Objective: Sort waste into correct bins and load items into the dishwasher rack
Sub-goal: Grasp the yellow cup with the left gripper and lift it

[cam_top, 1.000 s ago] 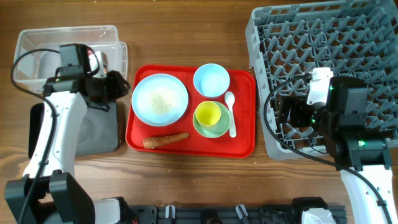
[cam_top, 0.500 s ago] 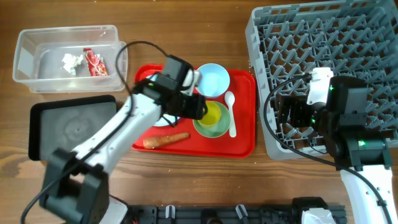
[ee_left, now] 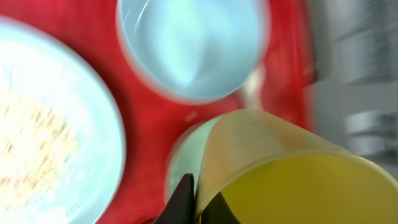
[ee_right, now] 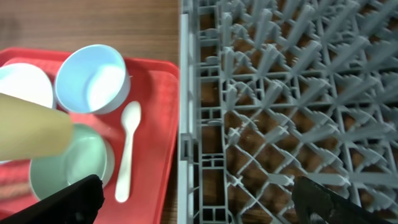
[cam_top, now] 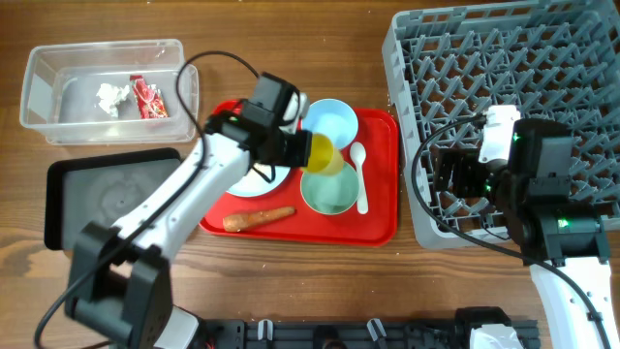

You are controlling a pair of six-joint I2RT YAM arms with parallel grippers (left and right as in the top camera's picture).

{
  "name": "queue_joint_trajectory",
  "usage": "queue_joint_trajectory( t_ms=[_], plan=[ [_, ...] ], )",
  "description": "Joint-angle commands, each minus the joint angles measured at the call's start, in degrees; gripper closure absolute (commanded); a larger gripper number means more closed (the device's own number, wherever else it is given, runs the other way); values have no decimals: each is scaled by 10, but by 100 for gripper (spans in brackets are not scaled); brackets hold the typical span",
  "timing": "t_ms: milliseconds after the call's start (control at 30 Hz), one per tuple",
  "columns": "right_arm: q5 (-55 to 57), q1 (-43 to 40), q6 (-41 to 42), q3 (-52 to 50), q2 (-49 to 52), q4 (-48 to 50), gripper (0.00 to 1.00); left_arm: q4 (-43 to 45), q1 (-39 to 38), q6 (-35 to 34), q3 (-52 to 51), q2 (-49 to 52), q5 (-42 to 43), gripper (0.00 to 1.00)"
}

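The yellow-green cup needs to go into the rack (cam_top: 513, 68) with its opening first, so my right gripper needs to grab the yellow-green cup's outer body at the closed end (cam_top: 336, 163) opposite the cup's rim.
My left gripper (cam_top: 308, 152) is shut on the rim of the yellow-green cup (cam_top: 324, 154) and holds it just above the red serving tray, over the edge of the pale green bowl (cam_top: 329, 192). In the left wrist view the fingers (ee_left: 196, 200) pinch the cup wall (ee_left: 292, 180). The pale blue bowl (cam_top: 329, 123), white spoon (cam_top: 359, 176), carrot stick (cam_top: 258, 219) and the pale blue plate (ee_left: 50, 143) with rice grains are on that tray. The red wrapper (cam_top: 147, 98) and tissue (cam_top: 112, 95) lie in the clear tub (cam_top: 58, 131). My right gripper (ee_right: 196, 205) is open and empty over the dishwasher rack (cam_top: 513, 68).
The black tray (cam_top: 111, 199) sits at the front left, below the clear tub. The red serving tray (cam_top: 378, 225) lies between the bins and the rack. My left arm crosses over the plate. The rack's left wall (ee_right: 185, 124) stands close to the tray's right edge.
My left arm swung from the clear tub to the red tray, closed on the cup inside the green bowl and lifted it up and left. The right arm has not moved.
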Motion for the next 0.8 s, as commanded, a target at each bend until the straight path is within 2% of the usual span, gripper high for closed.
queue_joint_trajectory(
  t_ms=[0, 33, 67, 133, 200, 300, 467, 767],
  plan=[
    [54, -3, 68, 12, 11, 27, 0, 54, 42, -61, 17, -23, 209, 96],
    [8, -3, 55, 12, 21, 46, 0, 90, 49, -78, 17, -17, 269, 96],
    [-98, -3, 4, 12, 36, 69, 0, 142, 52, -110, 17, -9, 327, 96],
    [-265, -3, -63, 12, 62, 95, 0, 229, 53, -169, 17, 7, 392, 96],
    [-372, -3, -84, 12, 96, 128, 0, 290, 53, -218, 17, 21, 419, 96],
    [-476, -3, -85, 12, 132, 207, 0, 314, 51, -258, 17, 32, 423, 96],
    [-596, -3, -134, 12, 148, 297, 0, 314, 50, -281, 17, 35, 428, 96],
    [-540, -7, -187, 12, 177, 311, 0, 399, 47, -349, 17, 36, 581, 96]
  ],
)
